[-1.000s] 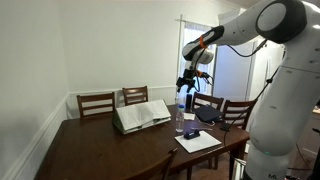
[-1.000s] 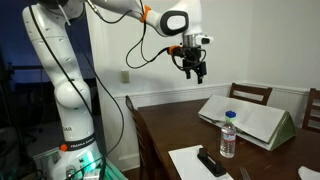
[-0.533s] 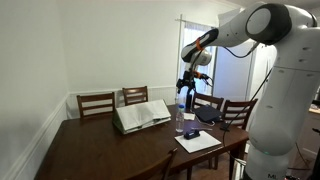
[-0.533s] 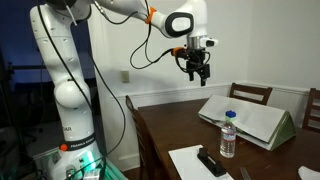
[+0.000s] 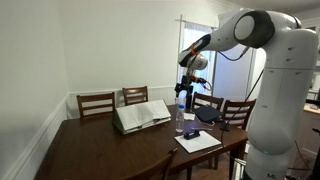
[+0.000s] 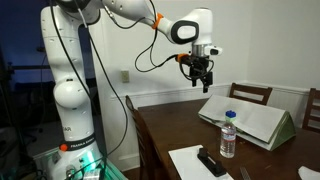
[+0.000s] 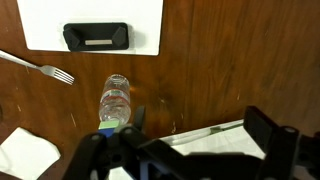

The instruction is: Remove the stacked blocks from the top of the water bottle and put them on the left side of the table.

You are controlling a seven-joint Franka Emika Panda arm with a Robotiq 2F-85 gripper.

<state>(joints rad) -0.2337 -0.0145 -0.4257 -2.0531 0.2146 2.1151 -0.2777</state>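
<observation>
I will grab the stacked blocks by opposite sides above the bottle next. Their bottom will stay free, so my gripper can set them on the tabletop.
The clear water bottle (image 5: 180, 119) stands upright on the dark wooden table (image 5: 100, 150), beside the open book; it also shows in the other exterior view (image 6: 228, 139). A tiny bluish stack of blocks (image 6: 229, 114) sits on its top and shows from above in the wrist view (image 7: 108, 127) on the bottle (image 7: 116, 100). My gripper (image 6: 203, 84) hangs open and empty high above the table, well above the bottle and off to its side. In the wrist view the fingers (image 7: 200, 125) frame the table and the book's edge, with the bottle just outside one finger.
An open book (image 5: 142, 114) stands propped on the table (image 6: 180, 125). A dark small object (image 7: 96, 37) lies on white paper (image 7: 40, 25), with a fork (image 7: 40, 67) nearby. Wooden chairs (image 5: 96, 103) line the far side.
The gripper has moved sideways and slightly down toward the bottle over the last second. The bottle, blocks and book have not moved.
</observation>
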